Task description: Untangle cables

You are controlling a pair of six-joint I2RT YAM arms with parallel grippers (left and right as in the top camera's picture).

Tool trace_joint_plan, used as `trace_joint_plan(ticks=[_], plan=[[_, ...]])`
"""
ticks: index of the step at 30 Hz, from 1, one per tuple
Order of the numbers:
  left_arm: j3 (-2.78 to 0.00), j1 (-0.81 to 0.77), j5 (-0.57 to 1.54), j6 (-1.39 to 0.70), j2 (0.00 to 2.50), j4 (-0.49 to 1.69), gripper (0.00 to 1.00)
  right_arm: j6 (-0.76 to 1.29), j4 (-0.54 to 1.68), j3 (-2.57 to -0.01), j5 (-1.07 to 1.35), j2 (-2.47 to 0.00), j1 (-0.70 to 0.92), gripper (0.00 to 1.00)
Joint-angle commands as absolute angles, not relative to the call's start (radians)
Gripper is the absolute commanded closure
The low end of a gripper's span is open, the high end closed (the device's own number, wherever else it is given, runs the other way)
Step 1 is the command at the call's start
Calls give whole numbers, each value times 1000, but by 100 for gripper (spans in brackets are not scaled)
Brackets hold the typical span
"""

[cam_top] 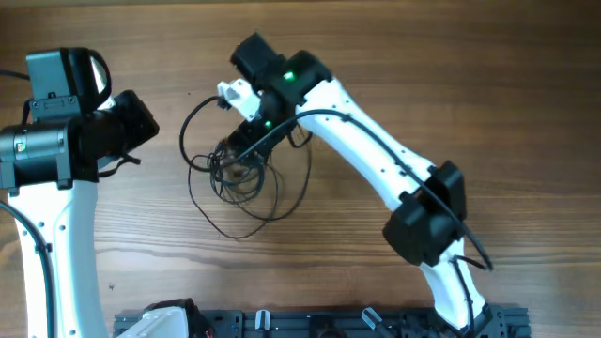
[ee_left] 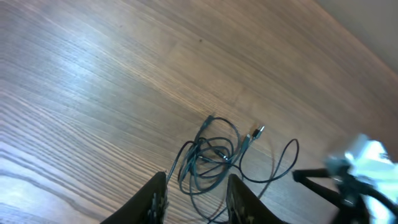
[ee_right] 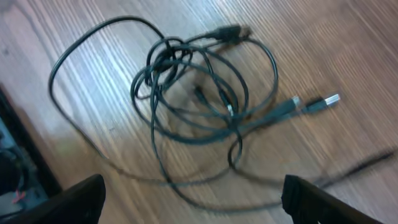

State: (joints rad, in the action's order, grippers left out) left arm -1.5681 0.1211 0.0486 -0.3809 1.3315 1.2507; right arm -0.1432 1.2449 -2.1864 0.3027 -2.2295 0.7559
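I need to grab the tangle across its bunched loops with my right gripper, so outer loops and plug ends stay free for my left gripper to untangle.
A tangle of thin black cables [cam_top: 242,174] lies on the wooden table, left of centre. It shows in the right wrist view [ee_right: 199,106] with a USB plug [ee_right: 323,101] at its right side, and in the left wrist view [ee_left: 211,155]. My right gripper [cam_top: 246,143] hangs just above the tangle's upper part, jaws wide open and empty [ee_right: 193,202]. My left gripper [cam_top: 141,122] is to the left of the tangle, apart from it, jaws open and empty [ee_left: 196,196].
The right arm [cam_top: 376,160] stretches diagonally from the lower right over the table. A black rail [cam_top: 319,324] runs along the front edge. A white part of the right arm [ee_left: 367,155] shows in the left wrist view.
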Motion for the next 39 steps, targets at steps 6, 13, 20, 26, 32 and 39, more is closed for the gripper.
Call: trace_joint_plan(ticks=[6,13,20,26,32,39], plan=[[-1569,128,-53,-397,1335,1243,65,-155,1130,-2183,301,-2368,806,12],[-1569,128,-62,-398,1335,1243,64,-154,1069,-2181,390,-2449,865,26],[-1569,128,-62,-398,1335,1243,62,-154,1028,-2132,389,-2452,886,43],[-1569,128,-62,-398,1335,1247,62,-129,1018,-2132,389,-2452,886,72],[-1569,128,-62,-397,1335,1248,62,-130,1002,-2131,389,-2454,886,72],[-1569,128,-61,-397,1335,1251,62,-129,991,-2131,389,-2481,886,71]])
